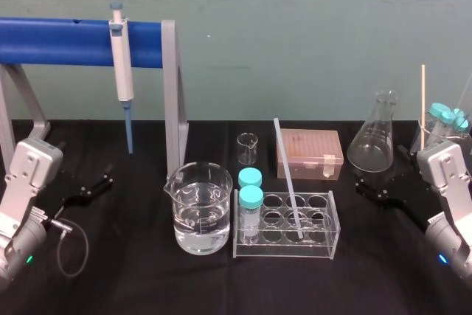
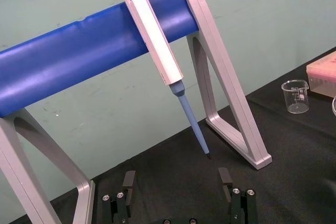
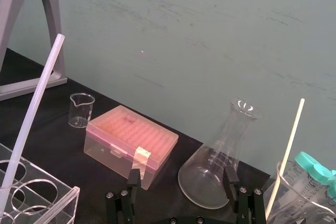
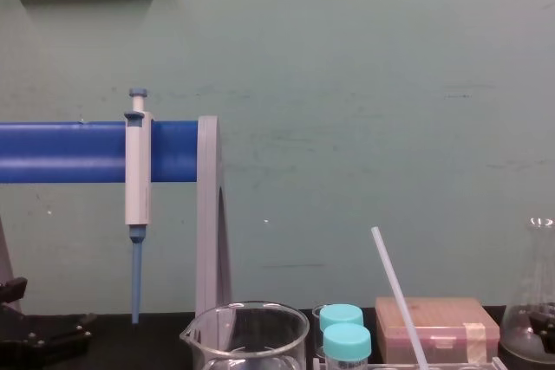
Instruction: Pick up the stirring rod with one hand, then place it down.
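Observation:
The rod's lower end stands down inside the tube rack (image 3: 39,195), so my right gripper next needs to pick up the rod by its bare upper part (image 3: 44,81).
The stirring rod (image 1: 288,179) is a thin white translucent rod leaning in a clear tube rack (image 1: 321,235) at the table's middle front, its top tilted back and left. It also shows as the stirring rod (image 3: 32,116) and the stirring rod (image 4: 398,295). My right gripper (image 1: 377,188) rests open and empty on the black table to the right of the rack, in front of a conical flask; in its wrist view the right gripper (image 3: 181,181) has its jaws wide apart. Far to the left, my left gripper (image 1: 87,188) lies open and empty, the left gripper (image 2: 177,181) facing the pipette stand.
A grey pipette with blue tip (image 1: 122,64) hangs on a blue-barred stand (image 1: 171,94) at back left. A water beaker (image 1: 198,208), two teal-capped vials (image 1: 251,204), a small beaker (image 1: 248,148), a pink tip box (image 1: 310,153), the flask (image 1: 375,134) and a jar with a pale stick (image 1: 422,101) surround the rack.

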Tool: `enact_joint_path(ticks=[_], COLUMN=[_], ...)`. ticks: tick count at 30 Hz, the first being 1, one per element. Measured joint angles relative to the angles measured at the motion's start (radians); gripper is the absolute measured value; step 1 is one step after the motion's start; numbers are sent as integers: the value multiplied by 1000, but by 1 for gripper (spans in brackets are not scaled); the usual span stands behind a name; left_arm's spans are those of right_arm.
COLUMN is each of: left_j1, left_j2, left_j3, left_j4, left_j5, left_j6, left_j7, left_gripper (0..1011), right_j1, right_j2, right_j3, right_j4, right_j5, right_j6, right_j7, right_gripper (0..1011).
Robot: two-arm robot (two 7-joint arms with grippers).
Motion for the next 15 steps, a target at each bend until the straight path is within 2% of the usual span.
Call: enact_joint_path(ticks=[15], left_j1=[0], left_j2=[0], left_j3=[0], left_j4=[0], left_j5=[0], left_j6=[0], left_j7=[0], left_gripper=[1000], right_j1=[0], right_j2=[0], right_j3=[0], right_j4=[0], right_j5=[0], right_j6=[0], right_j7=[0], right_gripper=[1002])
